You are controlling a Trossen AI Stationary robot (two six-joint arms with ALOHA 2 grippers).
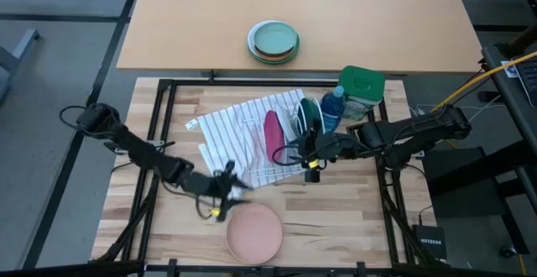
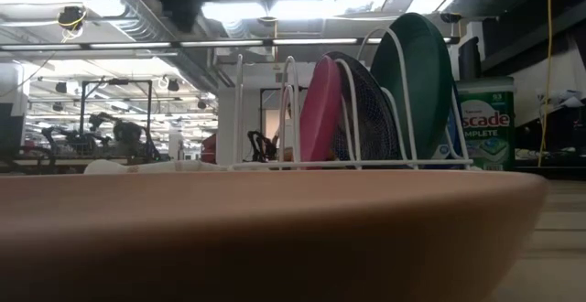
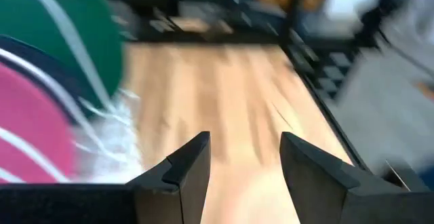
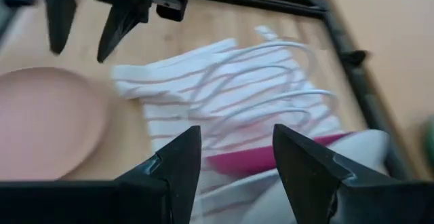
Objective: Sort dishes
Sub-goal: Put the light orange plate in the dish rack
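Observation:
The left gripper grabs the salmon-pink plate by its rim [image 1: 237, 214] next. Then I sort the plate into the wire rack [image 1: 281, 147].
A salmon-pink plate [image 1: 254, 231] lies flat on the wooden table near its front edge; its rim fills the bottom of the low view [image 2: 275, 229]. A magenta plate [image 1: 273, 136], a dark blue dish [image 2: 366, 110] and a dark green plate [image 2: 417, 82] stand on edge in a white wire rack [image 4: 271, 81]. My left gripper [image 1: 222, 195] is open and empty, just past the pink plate's far left rim. My right gripper [image 1: 306, 155] is open and empty beside the rack, close to the magenta plate [image 4: 271, 159].
The rack stands on a striped towel [image 1: 243, 130]. A blue bottle [image 1: 333, 107] and a green detergent box [image 1: 362, 88] stand behind the rack. Stacked mint-green plates [image 1: 273, 42] sit on the far table. Bare wood lies right of the pink plate.

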